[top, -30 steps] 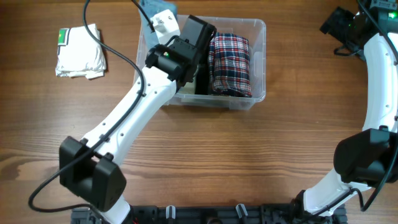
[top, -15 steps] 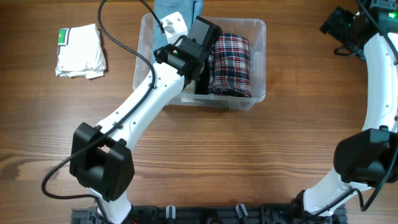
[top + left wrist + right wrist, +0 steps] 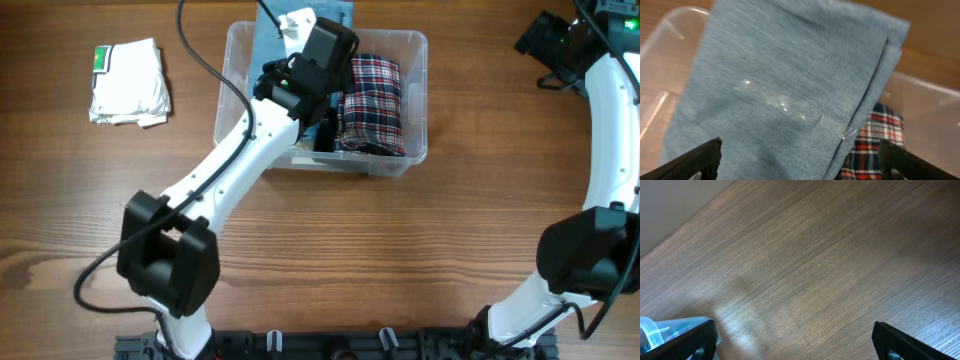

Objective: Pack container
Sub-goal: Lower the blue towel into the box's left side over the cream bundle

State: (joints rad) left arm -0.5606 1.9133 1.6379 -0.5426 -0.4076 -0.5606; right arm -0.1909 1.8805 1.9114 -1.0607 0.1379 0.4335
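I need to grab the blue-grey cloth (image 3: 265, 45) next with my left gripper, near its middle, not at the far end, which hangs over the container's back rim. Then that overhanging part can be packed inside the container.
The clear plastic container (image 3: 416, 150) stands at the back middle of the table. A folded red and navy plaid cloth (image 3: 372, 105) fills its right half, and something dark lies beside it in the middle. A blue-grey folded cloth (image 3: 265, 45) lies in the left half, its far end draped over the back rim. My left gripper (image 3: 315, 30) hovers over that end, open. In the left wrist view the blue-grey cloth (image 3: 790, 90) spreads below the wide-apart fingers (image 3: 695, 160), not gripped, with the plaid cloth (image 3: 875, 145) at the right. My right gripper (image 3: 548, 40) is open over bare wood, far right.
A folded white cloth (image 3: 128, 82) with a green tag lies on the table left of the container. The right wrist view holds mostly wooden tabletop (image 3: 815, 265) between the open fingers (image 3: 910, 342).
My left gripper opened and let go of the blue-grey cloth, which now lies in the container's left half. The left arm shifted toward the back rim. The right arm stayed still.
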